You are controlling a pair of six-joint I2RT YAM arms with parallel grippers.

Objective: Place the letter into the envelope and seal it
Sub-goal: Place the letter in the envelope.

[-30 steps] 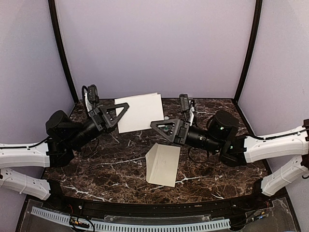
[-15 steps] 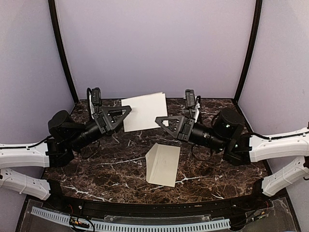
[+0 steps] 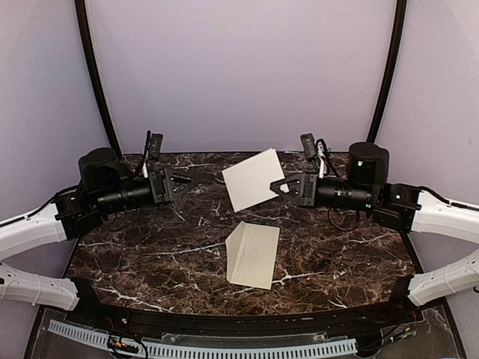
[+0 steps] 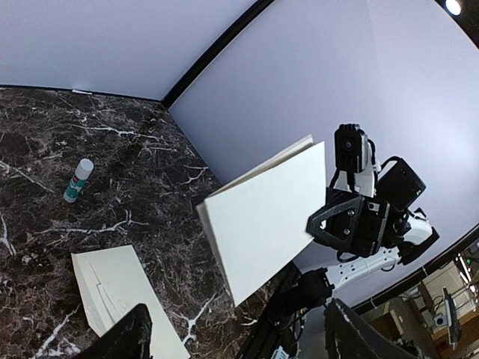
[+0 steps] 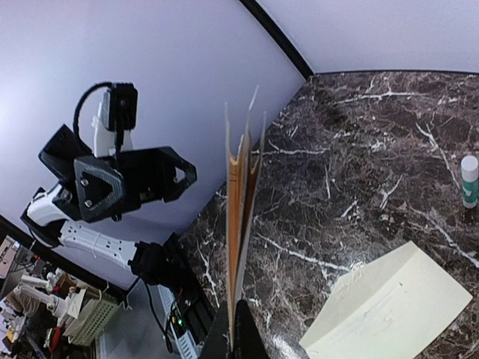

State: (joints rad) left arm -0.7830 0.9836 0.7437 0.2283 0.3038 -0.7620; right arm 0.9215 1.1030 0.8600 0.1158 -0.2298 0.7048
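My left gripper should next grip the letter by its edge opposite my right gripper, so the letter's far edge stays free to go into the envelope (image 3: 253, 254) (image 4: 120, 292).
The letter (image 3: 253, 179), a folded white sheet, hangs tilted in the air above the table's far middle. My right gripper (image 3: 278, 185) is shut on its right edge. In the right wrist view the letter (image 5: 241, 224) stands edge-on, its layers rising from the shut right gripper (image 5: 238, 329). My left gripper (image 3: 181, 182) is open to the left of the letter and apart from it. In the left wrist view the letter (image 4: 266, 213) faces the open left gripper (image 4: 239, 336). The cream-beige envelope (image 3: 253, 254) lies flat on the marble, its flap pointing left; envelope (image 4: 120, 292), envelope (image 5: 389, 307).
A small glue stick (image 4: 78, 179) with a green label stands upright on the dark marble table (image 3: 150, 254) towards the back; the same glue stick (image 5: 469, 179) shows at the right edge of the right wrist view. Purple walls (image 3: 239, 67) close off three sides.
The left gripper opened, let go of the letter and stayed about where it was. The right gripper shut on the letter's right edge and took it, tilting it in the air.
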